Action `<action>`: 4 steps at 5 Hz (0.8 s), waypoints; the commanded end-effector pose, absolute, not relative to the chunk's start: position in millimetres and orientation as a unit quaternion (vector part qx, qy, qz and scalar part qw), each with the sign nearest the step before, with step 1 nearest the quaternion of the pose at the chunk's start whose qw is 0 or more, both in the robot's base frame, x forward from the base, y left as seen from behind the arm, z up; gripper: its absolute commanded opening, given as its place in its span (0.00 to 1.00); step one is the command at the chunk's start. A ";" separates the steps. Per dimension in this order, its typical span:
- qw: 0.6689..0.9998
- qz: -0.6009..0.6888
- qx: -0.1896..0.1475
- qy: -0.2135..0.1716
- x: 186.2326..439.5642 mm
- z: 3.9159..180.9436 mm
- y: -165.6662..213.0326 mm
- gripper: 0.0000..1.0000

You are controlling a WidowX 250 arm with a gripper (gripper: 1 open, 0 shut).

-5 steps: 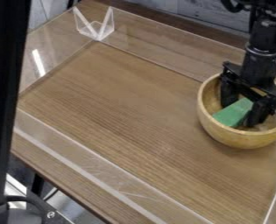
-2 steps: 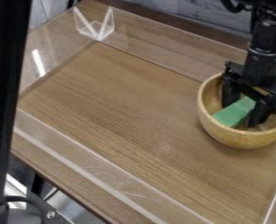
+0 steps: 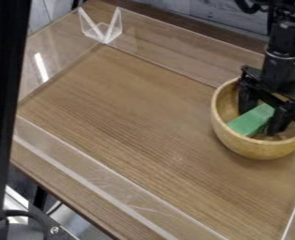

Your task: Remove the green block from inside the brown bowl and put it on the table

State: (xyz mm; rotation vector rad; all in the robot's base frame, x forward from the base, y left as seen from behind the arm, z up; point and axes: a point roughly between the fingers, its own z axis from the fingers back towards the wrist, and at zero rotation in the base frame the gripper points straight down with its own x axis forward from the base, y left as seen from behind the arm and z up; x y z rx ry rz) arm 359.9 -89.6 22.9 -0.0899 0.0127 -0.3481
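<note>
The gripper grabs the green block by its end (image 3: pixel 262 112) next, to take the green block out of the brown bowl (image 3: pixel 232 135) onto the table.
The brown bowl (image 3: pixel 232 135) sits at the right side of the table (image 3: pixel 125 112). Inside it lies the green block (image 3: pixel 252 119), tilted against the bowl's floor. My gripper (image 3: pixel 267 108) points straight down into the bowl, and its black fingers (image 3: pixel 244 98) stand apart on either side of the block. The jaws are open; whether the fingers touch the block cannot be told. The block's far end is partly hidden behind the fingers.
Low clear acrylic walls (image 3: pixel 106 30) edge the tabletop, with a folded corner at the back left. A dark vertical post (image 3: pixel 5 103) stands in the foreground at the left. Bare wood grain stretches left of the bowl.
</note>
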 end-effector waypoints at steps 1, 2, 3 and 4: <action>0.984 -0.171 -0.047 -0.005 365.7 15.4 -82.1 1.00; 0.985 -0.168 -0.049 -0.004 366.0 11.6 -79.9 1.00; 0.985 -0.165 -0.051 -0.003 366.0 9.1 -77.6 1.00; 0.985 -0.161 -0.053 -0.003 366.1 7.3 -75.2 1.00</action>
